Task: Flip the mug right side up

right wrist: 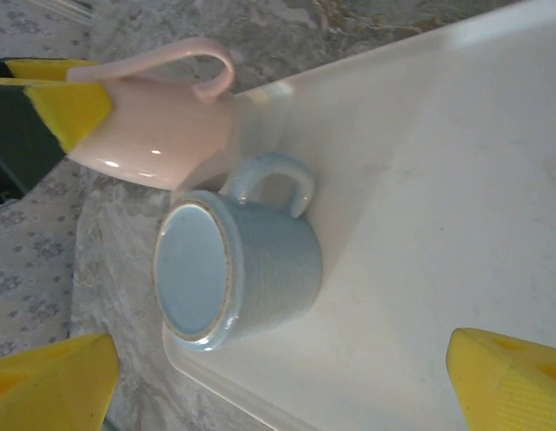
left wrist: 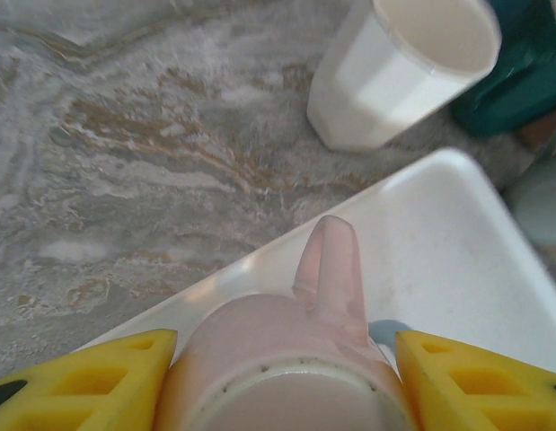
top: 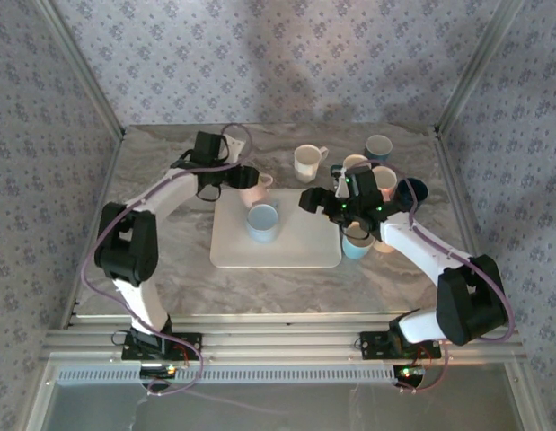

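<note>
My right gripper grabs the pink mug at its rim [top: 255, 202] [right wrist: 227, 138] next, opposite my left gripper's base hold, to set the mug right side up.
Over the back left corner of the white tray [top: 295, 253] a pink mug [top: 256, 189] is held tilted in the air, handle pointing away from the wrist camera. My left gripper [top: 240, 182] is shut on the pink mug [left wrist: 286, 359], one yellow finger [left wrist: 80, 382] on each side near its base ring. A light blue mug [top: 262, 223] is upside down on the tray just in front of it, with its base [right wrist: 192, 269] showing and its handle toward the pink mug [right wrist: 161, 135]. My right gripper [top: 312, 201] hovers open over the tray, right of the blue mug, nothing between its fingers [right wrist: 57, 382].
Several upright mugs crowd the back right of the marble table: a white one [top: 306, 162], a dark blue one [top: 378, 146], a navy one [top: 412, 190] and a pale blue one [top: 357, 244] under my right arm. The white mug [left wrist: 394, 72] stands just beyond the tray corner.
</note>
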